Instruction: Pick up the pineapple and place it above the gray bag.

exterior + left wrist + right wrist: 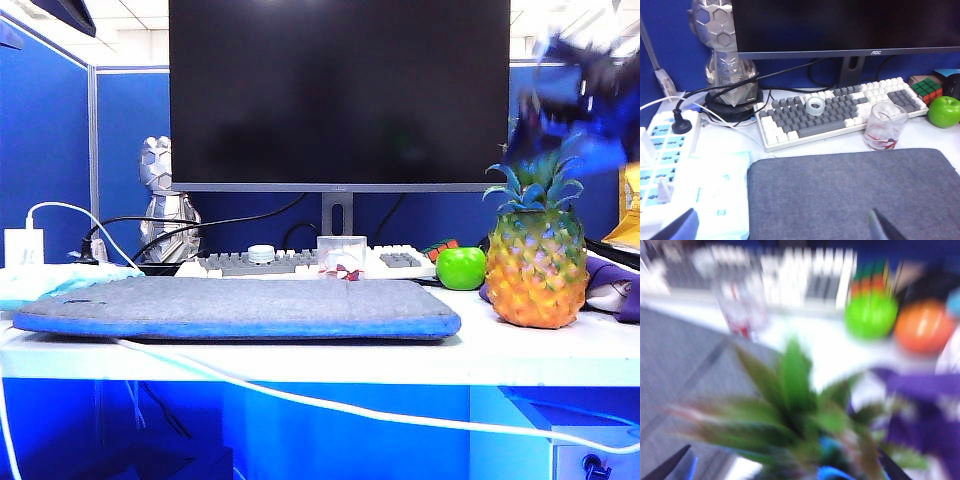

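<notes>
My right fingers reach the pineapple's upper leaves, already at the height for the grip, but it's slightly too early to close. They should first make a small sideways shift without lowering, then close on the leaves.
The pineapple, orange-yellow with a spiky green crown, stands upright on the right of the desk. The gray bag, flat with blue trim, lies across the desk's front left. My right gripper is a motion-blurred shape just above the crown. In the right wrist view it is open, its two fingertips wide apart on either side of the blurred pineapple leaves. In the left wrist view my left gripper hangs open over the gray bag, holding nothing. The left gripper shows at the top left edge of the exterior view.
A green apple sits left of the pineapple, with a purple cloth bag on its right. An orange fruit lies behind. A keyboard, a glass, a monitor and a silver figure stand at the back. A white cable hangs along the desk front.
</notes>
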Controlling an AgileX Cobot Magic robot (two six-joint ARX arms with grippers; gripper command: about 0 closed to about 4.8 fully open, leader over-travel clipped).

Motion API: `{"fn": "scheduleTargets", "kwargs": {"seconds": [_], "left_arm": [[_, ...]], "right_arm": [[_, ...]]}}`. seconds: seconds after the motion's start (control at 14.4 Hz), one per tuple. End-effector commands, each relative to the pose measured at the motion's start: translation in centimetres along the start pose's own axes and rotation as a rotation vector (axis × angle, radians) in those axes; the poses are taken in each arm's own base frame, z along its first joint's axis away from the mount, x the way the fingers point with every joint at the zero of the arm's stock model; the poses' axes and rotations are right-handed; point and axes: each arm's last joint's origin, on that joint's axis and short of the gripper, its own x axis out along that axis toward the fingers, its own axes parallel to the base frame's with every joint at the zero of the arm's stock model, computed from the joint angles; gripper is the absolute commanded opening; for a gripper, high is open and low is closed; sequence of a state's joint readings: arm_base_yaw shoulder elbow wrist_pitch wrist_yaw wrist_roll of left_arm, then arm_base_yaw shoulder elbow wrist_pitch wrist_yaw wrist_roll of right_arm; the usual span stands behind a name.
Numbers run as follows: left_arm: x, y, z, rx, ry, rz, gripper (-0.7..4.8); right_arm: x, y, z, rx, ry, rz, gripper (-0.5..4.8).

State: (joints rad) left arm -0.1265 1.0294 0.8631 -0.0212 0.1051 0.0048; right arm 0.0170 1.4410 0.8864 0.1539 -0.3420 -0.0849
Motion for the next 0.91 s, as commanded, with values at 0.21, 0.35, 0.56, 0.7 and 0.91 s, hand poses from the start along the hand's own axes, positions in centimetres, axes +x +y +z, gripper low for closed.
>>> {"fn": "scheduleTargets", "kwargs": {"seconds": [0.21,0.35,0.56,0.7,0.91], "left_arm": [[-0.1,0.0,0.1,-0.005,0.001,-0.012,4.79],[-0.1,0.0,0.1,-0.006,0.0,-0.012,4.79],[0.1,0.0,0.1,-0.007,0.005,-0.012,4.79],[0.1,0.0,0.0,-0.018,0.006,-0.012,4.79],[0.2,0.0,-0.1,-0.018,0.012,-0.011,4.79]], "right_arm": [[1.9,-0.5,-0.6,-0.009,-0.042,0.02,4.79],[1.8,-0.6,-0.1,-0.015,-0.089,0.007,4.79],[2.0,-0.8,0.0,-0.03,-0.099,-0.041,0.56],[2.0,-0.8,0.0,-0.031,-0.1,-0.044,0.08],[1.9,-0.8,0.5,-0.045,-0.156,-0.047,-0.06]]}}
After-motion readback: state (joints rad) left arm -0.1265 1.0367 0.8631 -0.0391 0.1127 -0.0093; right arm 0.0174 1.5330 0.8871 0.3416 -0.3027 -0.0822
